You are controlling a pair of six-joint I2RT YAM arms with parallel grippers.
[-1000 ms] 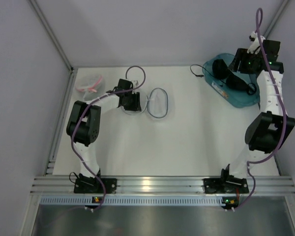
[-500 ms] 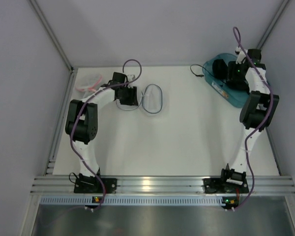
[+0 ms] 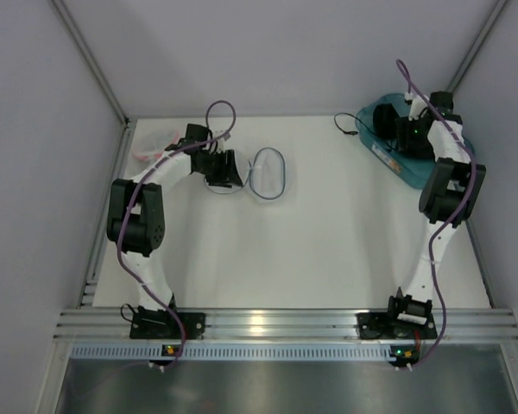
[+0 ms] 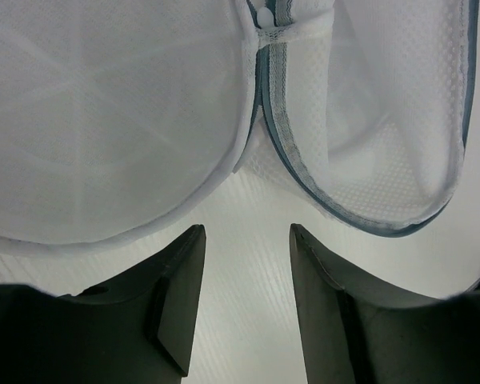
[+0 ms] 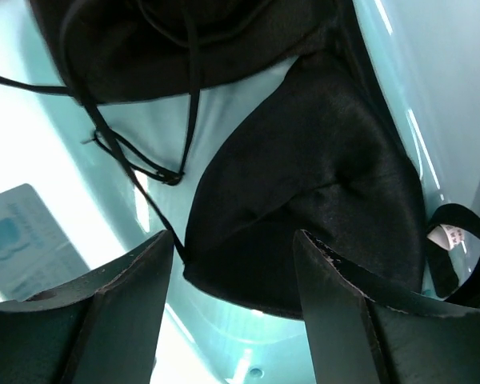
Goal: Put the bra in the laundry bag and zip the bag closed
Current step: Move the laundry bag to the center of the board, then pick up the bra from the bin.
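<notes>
The right gripper needs to pick up the bra's black padded cup at its strap-end edge (image 3: 406, 149) (image 5: 234, 261) next, so that the other cup stays free for placing in the laundry bag.
The laundry bag (image 3: 268, 173) lies open on the white table, its two mesh halves side by side with a thin grey zip rim. My left gripper (image 3: 227, 170) is open and empty, low over the bag's left half. In the left wrist view its fingertips (image 4: 246, 232) straddle bare table just short of the hinge between the two halves (image 4: 368, 112). The black bra (image 3: 386, 119) lies in the teal bin (image 3: 414, 178). My right gripper (image 3: 413, 134) is open inside the bin. In the right wrist view its jaws (image 5: 234, 240) stand either side of a black padded cup (image 5: 304, 192).
A second round mesh bag with a pink rim (image 3: 155, 145) lies at the table's far left. A thin black strap (image 3: 345, 128) trails from the bin onto the table. A pale label is stuck on the bin's side wall. Enclosure walls stand close around the table.
My right arm has swung in and lowered its gripper into the bin over the bra. My left gripper has shifted slightly left and back, and the bag moved a little with it.
</notes>
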